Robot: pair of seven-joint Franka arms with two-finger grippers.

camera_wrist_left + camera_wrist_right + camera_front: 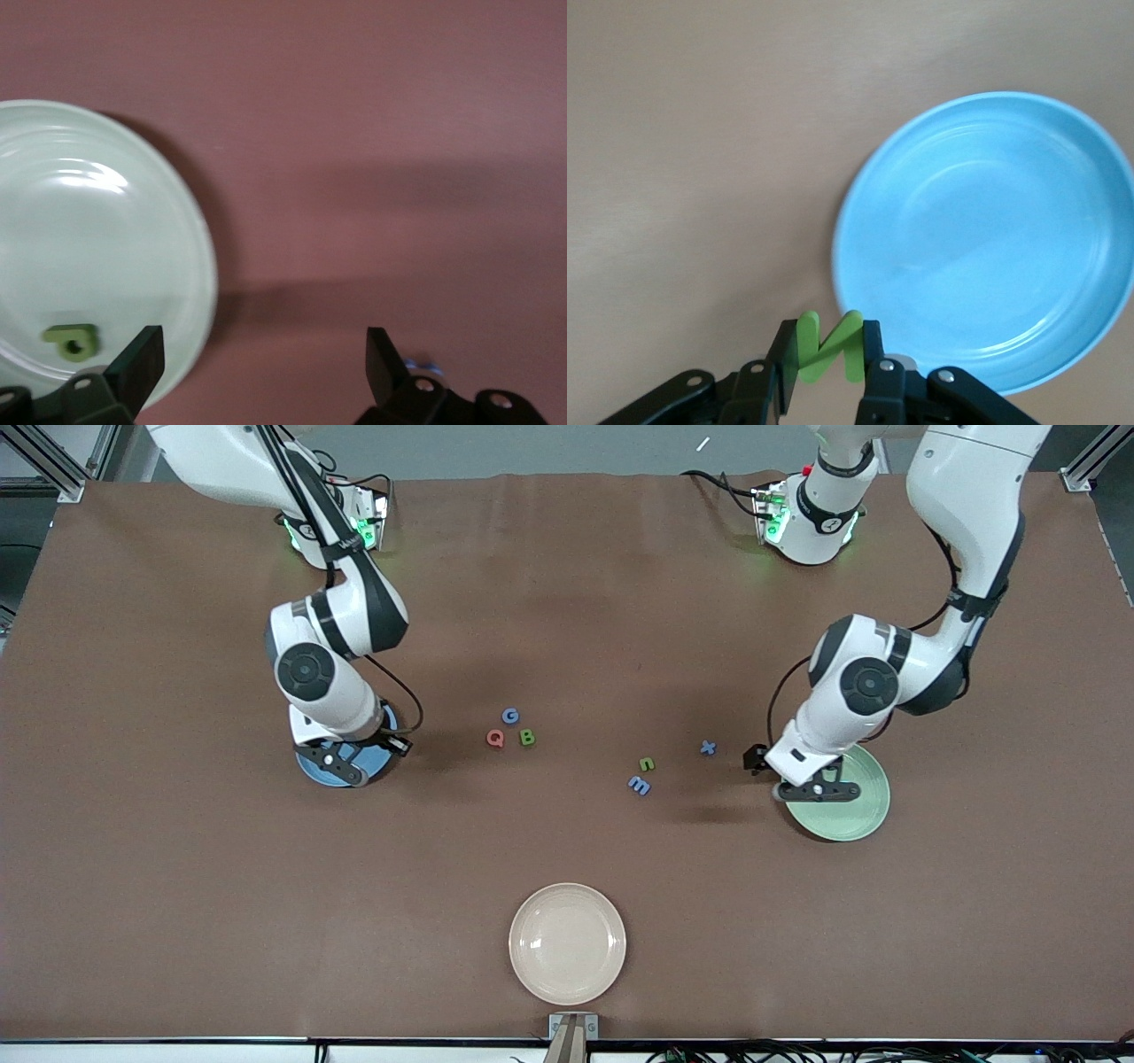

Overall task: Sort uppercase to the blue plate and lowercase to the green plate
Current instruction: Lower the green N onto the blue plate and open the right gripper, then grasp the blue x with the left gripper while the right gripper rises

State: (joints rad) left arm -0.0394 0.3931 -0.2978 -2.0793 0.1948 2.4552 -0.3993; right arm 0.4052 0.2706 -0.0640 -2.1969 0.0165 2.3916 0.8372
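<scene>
My left gripper is going to grab the blue x [708,748] by its outer ends next, to sort it onto the green plate [855,810].
My right gripper [347,769] is over the blue plate [312,772], shut on the green N [830,347]. In the right wrist view the N hangs just outside the rim of the blue plate [983,239]. My left gripper [819,790] is open and empty over the rim of the green plate [855,810]; its fingers [142,359] stand wide apart. The green p [73,341] lies in the green plate [89,239]. The blue G [510,716], red Q [495,738] and green B [527,737] lie together mid-table. The green n [648,763], blue m [639,785] and blue x [707,747] lie nearer the green plate.
A beige plate [567,943] sits near the table edge closest to the front camera, midway between the arms. The brown table [177,886] lies bare around the plates.
</scene>
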